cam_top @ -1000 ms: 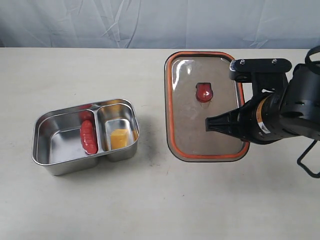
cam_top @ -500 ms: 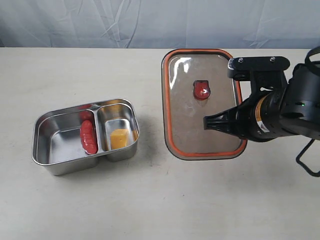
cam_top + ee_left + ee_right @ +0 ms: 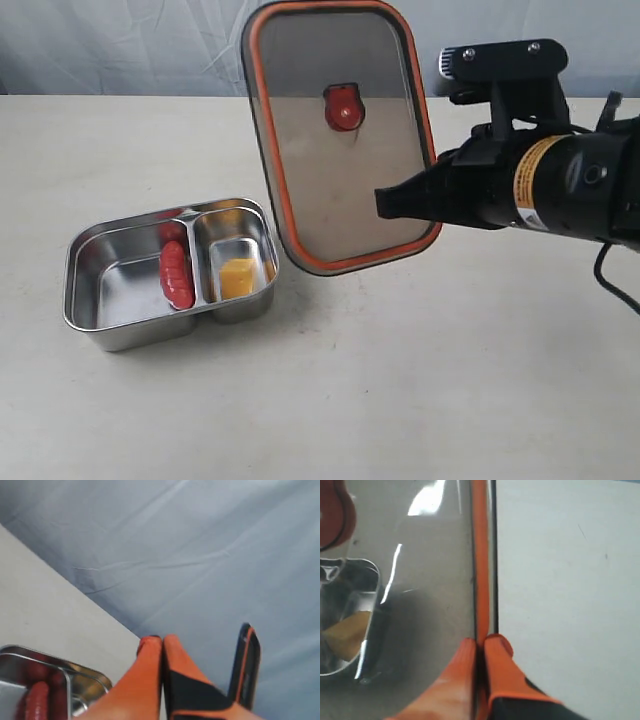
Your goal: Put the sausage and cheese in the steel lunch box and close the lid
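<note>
The steel lunch box needs to be closed, so my left gripper will next grab the dark lid by its orange seal rim (image 3: 268, 132) (image 3: 243, 666).
The steel lunch box (image 3: 98, 336) rests on the table at the left. The red sausage (image 3: 177, 274) lies in its large compartment and the yellow cheese (image 3: 237, 277) in the small one. My right gripper (image 3: 385, 203) is shut on the right rim of the see-through lid (image 3: 330, 180), which hangs tilted in the air above and right of the box. The red valve tab (image 3: 342, 107) faces the camera. In the right wrist view the gripper (image 3: 482, 645) clamps the lid's orange seal rim (image 3: 480, 555), and the cheese (image 3: 345, 632) shows through the lid. My left gripper (image 3: 162, 641) is shut and empty, out of the fixed camera's view.
The beige table (image 3: 400, 390) stretches in front of and to the right of the box. A blue-grey cloth backdrop (image 3: 130, 45) hangs behind the table's far edge. The lid's edge (image 3: 246, 665) also appears in the left wrist view, beside the fingers.
The right gripper has lifted the lid off the table and carried it up and to the left, tilting it towards the lunch box. The box, sausage and cheese have not moved.
</note>
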You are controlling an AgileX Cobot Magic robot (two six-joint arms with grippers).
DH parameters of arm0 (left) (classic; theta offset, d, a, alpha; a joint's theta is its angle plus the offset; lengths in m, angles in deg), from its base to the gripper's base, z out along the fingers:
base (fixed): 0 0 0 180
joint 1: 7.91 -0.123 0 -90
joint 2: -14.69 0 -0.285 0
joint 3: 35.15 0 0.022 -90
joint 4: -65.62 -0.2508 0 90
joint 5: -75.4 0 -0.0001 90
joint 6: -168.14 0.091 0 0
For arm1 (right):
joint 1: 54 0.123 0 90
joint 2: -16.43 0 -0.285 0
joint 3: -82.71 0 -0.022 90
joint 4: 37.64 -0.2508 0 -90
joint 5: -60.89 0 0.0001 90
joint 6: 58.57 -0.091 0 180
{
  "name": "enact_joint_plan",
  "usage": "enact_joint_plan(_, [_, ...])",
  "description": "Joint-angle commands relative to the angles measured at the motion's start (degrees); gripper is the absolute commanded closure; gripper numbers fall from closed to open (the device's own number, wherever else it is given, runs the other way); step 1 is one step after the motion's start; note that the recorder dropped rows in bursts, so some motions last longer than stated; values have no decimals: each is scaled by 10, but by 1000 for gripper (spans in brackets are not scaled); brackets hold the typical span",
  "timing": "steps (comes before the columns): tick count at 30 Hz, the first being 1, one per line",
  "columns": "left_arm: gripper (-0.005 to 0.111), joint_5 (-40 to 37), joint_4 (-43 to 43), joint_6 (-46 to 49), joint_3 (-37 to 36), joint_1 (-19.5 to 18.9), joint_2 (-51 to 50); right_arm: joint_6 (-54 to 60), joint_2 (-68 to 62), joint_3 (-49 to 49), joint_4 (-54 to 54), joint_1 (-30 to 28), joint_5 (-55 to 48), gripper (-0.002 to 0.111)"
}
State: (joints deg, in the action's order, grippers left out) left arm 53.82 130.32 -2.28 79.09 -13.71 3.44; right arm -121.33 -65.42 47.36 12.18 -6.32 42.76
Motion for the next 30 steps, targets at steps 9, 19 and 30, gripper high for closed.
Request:
enact_joint_plan(9, [85,-265,229,441,133,3,-388,44,29,2,15,-2,102,108])
enact_joint_plan(19, [54,-474,340,630,227,3,-612,44,29,2,11,-2,126,109])
enact_joint_plan(30, [54,-470,350,676,229,11,-631,41,14,2,7,-2,145,109])
